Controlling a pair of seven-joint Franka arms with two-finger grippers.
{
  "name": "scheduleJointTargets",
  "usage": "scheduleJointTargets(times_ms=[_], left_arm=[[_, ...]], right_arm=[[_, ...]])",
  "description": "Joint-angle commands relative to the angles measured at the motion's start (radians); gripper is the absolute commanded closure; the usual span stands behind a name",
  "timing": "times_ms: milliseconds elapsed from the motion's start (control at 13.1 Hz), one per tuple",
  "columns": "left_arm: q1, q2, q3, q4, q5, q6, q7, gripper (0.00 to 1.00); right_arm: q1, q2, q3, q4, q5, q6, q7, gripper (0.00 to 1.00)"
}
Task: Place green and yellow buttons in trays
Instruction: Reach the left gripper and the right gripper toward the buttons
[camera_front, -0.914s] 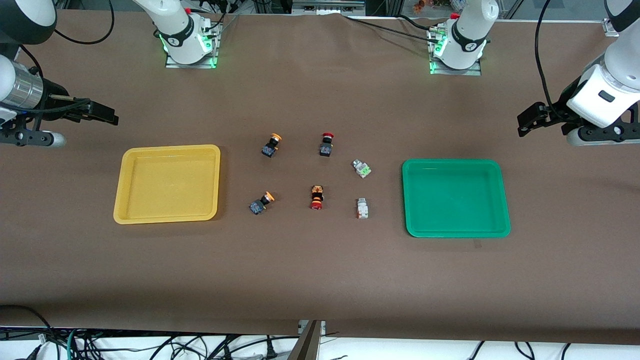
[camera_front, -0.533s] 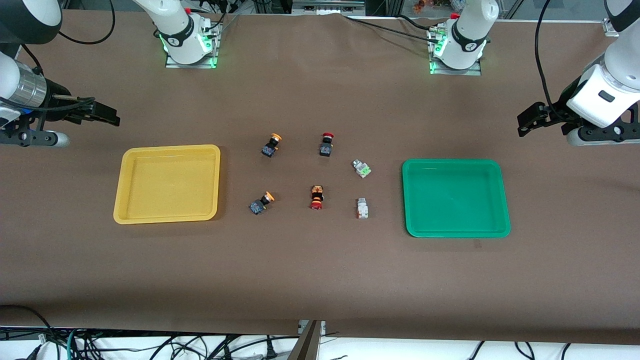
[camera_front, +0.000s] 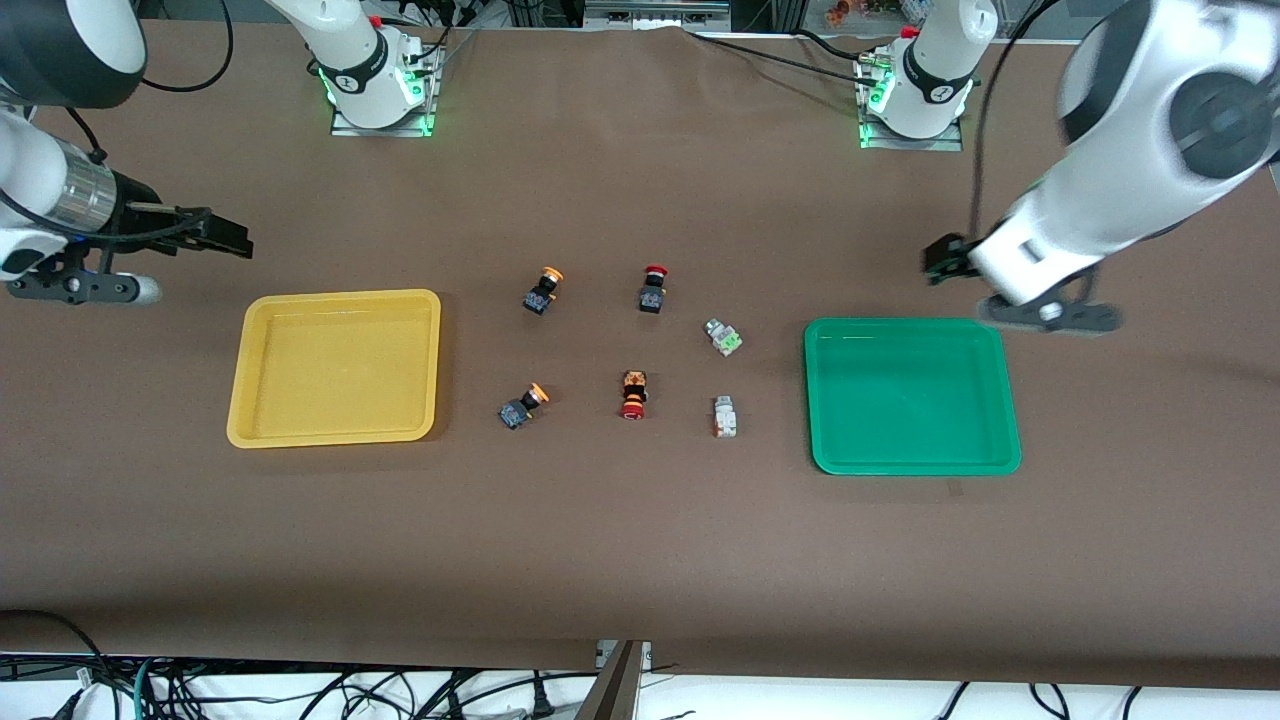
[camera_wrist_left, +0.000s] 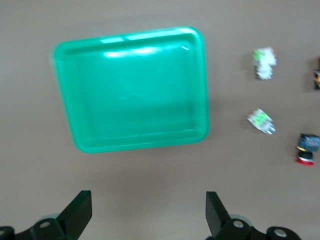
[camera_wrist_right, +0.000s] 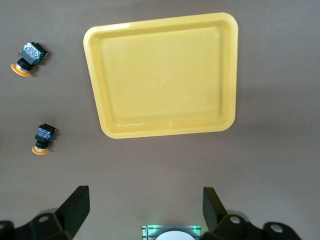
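Observation:
My right gripper should next grab the yellow-capped button by its blue and black body (camera_front: 546, 286) and then place it in the yellow tray (camera_front: 336, 367).
Two yellow-capped black buttons (camera_front: 543, 289) (camera_front: 523, 406) lie beside the yellow tray (camera_front: 336, 367). Two green-capped whitish buttons (camera_front: 723, 337) (camera_front: 725, 416) lie beside the green tray (camera_front: 911, 396). My left gripper (camera_front: 941, 258) is open and empty in the air above the green tray's edge toward the robot bases; its wrist view shows the green tray (camera_wrist_left: 132, 90) and both green buttons (camera_wrist_left: 263, 62) (camera_wrist_left: 261, 120). My right gripper (camera_front: 222, 239) is open and empty, above bare table beside the yellow tray; its wrist view shows the yellow tray (camera_wrist_right: 162, 75) and both yellow buttons (camera_wrist_right: 28, 58) (camera_wrist_right: 42, 138).
Two black switches with red caps (camera_front: 653, 288) (camera_front: 633, 394) lie between the yellow and green buttons. The arm bases (camera_front: 377, 75) (camera_front: 915, 85) stand along the table's edge farthest from the front camera. Brown table surface surrounds the trays.
My left arm has swung in from the table's end to over the green tray's edge. My right gripper has shifted slightly toward the yellow tray. The buttons and trays have not moved.

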Motion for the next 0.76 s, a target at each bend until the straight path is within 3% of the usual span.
scheduleJointTargets(times_ms=[0,152,381,686], left_arm=[[-0.063,0.162,0.004,0.04,-0.031,0.159,-0.142,0.0],[-0.127,0.299,0.007,0.069,-0.03,0.342,-0.21,0.0],[-0.175,0.529,0.013,0.228,0.021,0.558,-0.313,0.0],[-0.256,0.655,0.018,0.236,0.121,0.724,-0.388,0.0]], right_arm=[[0.083,0.12,0.006,0.065,0.002,0.045,0.143,0.0],[0.158,0.235,0.006,0.063,0.008,0.174,0.302,0.0],[0.253,0.408,0.006,0.065,0.069,0.419,0.557,0.0],[0.348,0.577,0.006,0.105,0.063,0.639,0.939,0.0]])
